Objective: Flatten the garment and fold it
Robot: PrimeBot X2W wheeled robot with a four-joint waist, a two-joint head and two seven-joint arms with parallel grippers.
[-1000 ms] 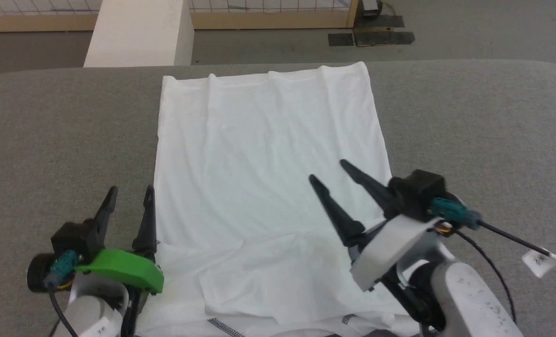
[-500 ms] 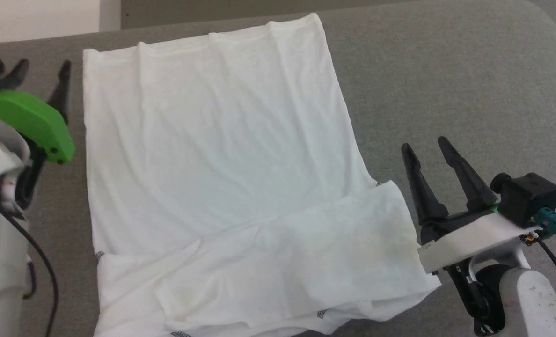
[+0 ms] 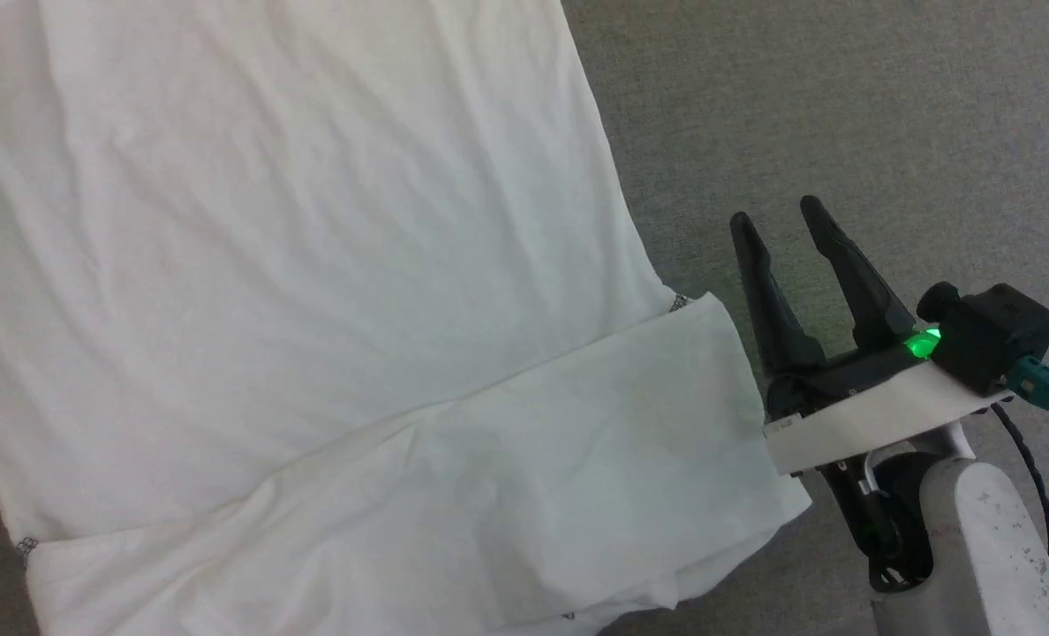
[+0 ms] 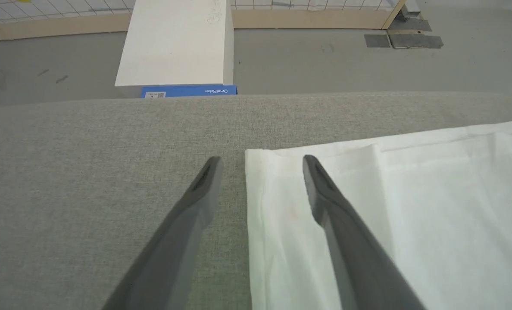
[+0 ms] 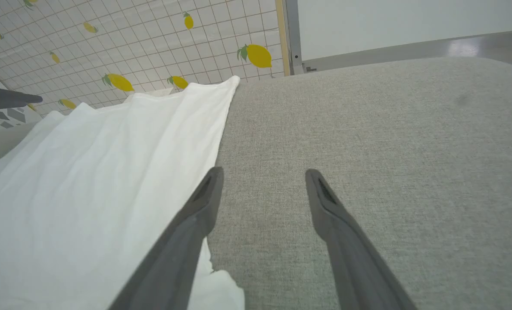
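The left gripper grabs the garment's hem corner (image 4: 259,159) next, where a folded edge shows, since the garment's middle lies flat and wide.
The garment (image 3: 313,265), a white thin shirt, lies spread on the grey table, with a folded layer across its near part and a bit of grey stitching (image 3: 680,302) at its right edge. My right gripper (image 3: 776,214) stands open over bare table just right of that edge, with nothing between its fingers. In the right wrist view the right gripper (image 5: 264,171) has the garment (image 5: 88,193) to its left. My left gripper (image 4: 262,158) is open and straddles the garment's (image 4: 411,193) far corner, one finger over cloth and one over table.
The grey padded table (image 3: 842,106) stretches right of the garment. Beyond its far edge stand a white block (image 4: 174,43) with a blue label, a grey floor and a wooden baseboard. A lemon-patterned tiled wall (image 5: 131,38) is behind. The left gripper's finger (image 5: 6,97) reaches in at the far left.
The head camera has swung down and to the right. My right gripper has come off the garment to its right edge. My left gripper has gone forward to the far corner.
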